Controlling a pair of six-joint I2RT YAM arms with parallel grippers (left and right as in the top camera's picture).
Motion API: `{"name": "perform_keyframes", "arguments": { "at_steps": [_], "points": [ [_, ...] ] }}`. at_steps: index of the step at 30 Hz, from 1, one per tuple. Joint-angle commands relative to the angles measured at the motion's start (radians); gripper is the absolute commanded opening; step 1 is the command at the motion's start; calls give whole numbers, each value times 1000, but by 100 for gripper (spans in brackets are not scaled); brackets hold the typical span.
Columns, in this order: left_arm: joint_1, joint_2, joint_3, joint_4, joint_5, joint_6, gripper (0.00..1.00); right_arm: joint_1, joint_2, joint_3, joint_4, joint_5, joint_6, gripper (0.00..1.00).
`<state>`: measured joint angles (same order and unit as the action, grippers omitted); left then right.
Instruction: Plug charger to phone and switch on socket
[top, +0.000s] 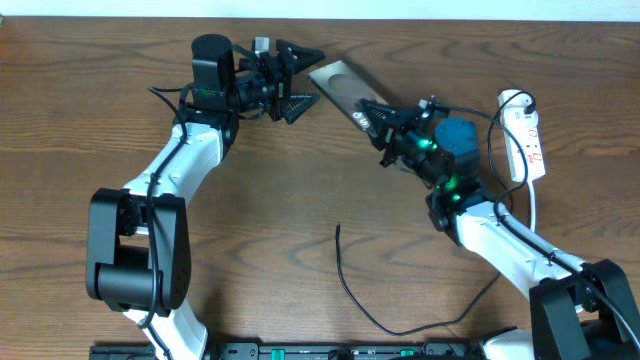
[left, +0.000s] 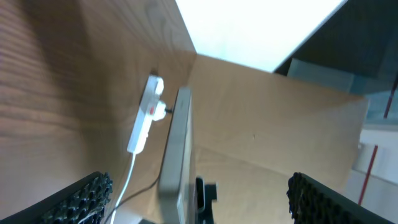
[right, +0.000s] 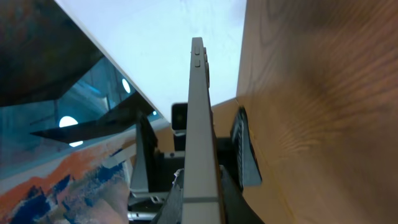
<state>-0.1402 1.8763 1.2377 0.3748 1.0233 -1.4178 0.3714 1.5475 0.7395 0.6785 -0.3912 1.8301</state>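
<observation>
My left gripper is going to grab the phone next by its far end (top: 332, 77) (left: 173, 188). That leaves the phone's near end free, so the charger can be plugged in.
The phone (top: 338, 85) is at the back middle, and my right gripper (top: 367, 114) is shut on its near end. In the right wrist view the phone (right: 199, 112) shows edge-on between the right gripper's fingers (right: 200, 190). My left gripper (top: 311, 79) is open and empty, its fingers spread just left of the phone's far end. In the left wrist view the phone (left: 176, 155) stands edge-on between the left gripper's open fingers (left: 199, 200), without touching them. The white socket (top: 527, 140) lies at the right, also seen in the left wrist view (left: 146, 121). The charger cable (top: 352, 290) lies loose, with its tip (top: 338, 229) at mid-table.
The socket's white cord (top: 534, 205) runs toward the front beside the right arm. A black bar (top: 330, 350) runs along the table's front edge. The table's back edge (top: 400, 22) lies just behind the phone and both grippers.
</observation>
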Motion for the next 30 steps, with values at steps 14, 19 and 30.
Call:
{"name": "perform_keyframes", "arguments": {
  "at_steps": [14, 19, 30],
  "points": [
    [-5, -21, 10, 5, -75, 79, 62, 151, -6, 12, 24, 154, 18, 2],
    [-16, -20, 10, 4, -75, 109, 40, 154, -6, 12, 37, 156, 18, 2],
    [-18, -20, 10, 1, -75, 116, 7, 154, -6, 12, 43, 153, 17, 1]
  ]
}}
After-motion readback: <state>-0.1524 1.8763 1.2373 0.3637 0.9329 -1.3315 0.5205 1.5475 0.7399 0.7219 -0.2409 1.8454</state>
